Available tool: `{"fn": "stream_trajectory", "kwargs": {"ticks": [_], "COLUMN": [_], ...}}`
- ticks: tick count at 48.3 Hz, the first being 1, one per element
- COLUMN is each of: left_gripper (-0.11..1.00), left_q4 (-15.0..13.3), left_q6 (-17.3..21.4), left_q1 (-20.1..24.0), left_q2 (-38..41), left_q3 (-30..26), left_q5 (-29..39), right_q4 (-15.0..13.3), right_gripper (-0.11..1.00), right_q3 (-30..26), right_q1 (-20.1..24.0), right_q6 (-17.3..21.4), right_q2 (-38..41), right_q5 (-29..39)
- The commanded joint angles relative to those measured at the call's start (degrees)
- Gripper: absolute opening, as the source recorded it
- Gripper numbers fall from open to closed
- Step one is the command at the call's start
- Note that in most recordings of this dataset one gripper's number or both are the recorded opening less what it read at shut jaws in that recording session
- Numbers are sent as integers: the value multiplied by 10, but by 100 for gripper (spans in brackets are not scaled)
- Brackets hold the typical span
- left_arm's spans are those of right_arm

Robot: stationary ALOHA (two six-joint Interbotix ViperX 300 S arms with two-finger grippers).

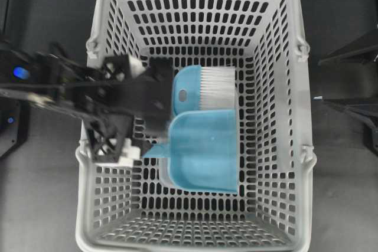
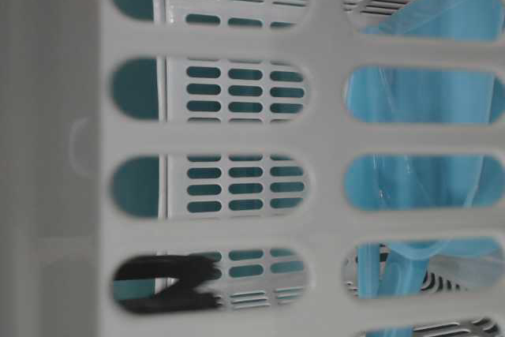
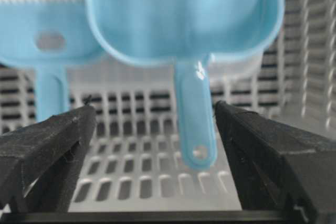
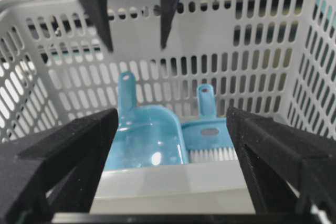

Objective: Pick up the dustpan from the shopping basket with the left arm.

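Observation:
The dustpan's broad tray is wider than my open fingers. My left gripper should next grab the dustpan by its thin handle (image 1: 155,149) to pick it up.
The light blue dustpan (image 1: 204,151) lies on a clear plastic box in the grey shopping basket (image 1: 97,39), with its thin handle (image 1: 155,149) pointing left. My left gripper (image 1: 152,110) is inside the basket, open and empty. In the left wrist view the handle (image 3: 194,119) stands between the black fingers (image 3: 52,135), nearer the right one and touching neither, with the dustpan's tray (image 3: 184,14) beyond. The right wrist view shows the left gripper (image 4: 135,45) hanging above the dustpan (image 4: 142,140). My right gripper (image 4: 172,116) is open and empty, outside the basket's right rim (image 4: 173,182).
A blue hand brush (image 1: 207,87) with white bristles lies beside the dustpan and partly under it, also shown in the left wrist view (image 3: 42,40). The basket's slotted walls (image 2: 237,140) enclose both. My right gripper (image 1: 322,82) stays outside the right wall.

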Motion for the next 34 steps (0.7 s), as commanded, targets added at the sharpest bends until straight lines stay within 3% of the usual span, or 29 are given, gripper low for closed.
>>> {"fn": "stream_trajectory", "kwargs": {"ticks": [1, 12, 28, 34], "left_gripper": [88, 88, 86, 75], "left_q4": [2, 2, 2, 2], "left_q6": [-2, -5, -16, -30], "left_q1": [-9, -18, -18, -19], "left_q2": [27, 101, 135, 134], "left_q3": [-20, -22, -14, -21], "left_q5": [23, 33, 28, 28], "right_q4": [1, 1, 0, 0], "right_gripper": [79, 79, 79, 79], "right_q3": [-6, -5, 4, 7], "right_q1": [-2, -2, -2, 1], "right_q6": [0, -2, 0, 1], "right_q2": [4, 5, 4, 4], "right_q5": [-8, -13, -14, -11]}}
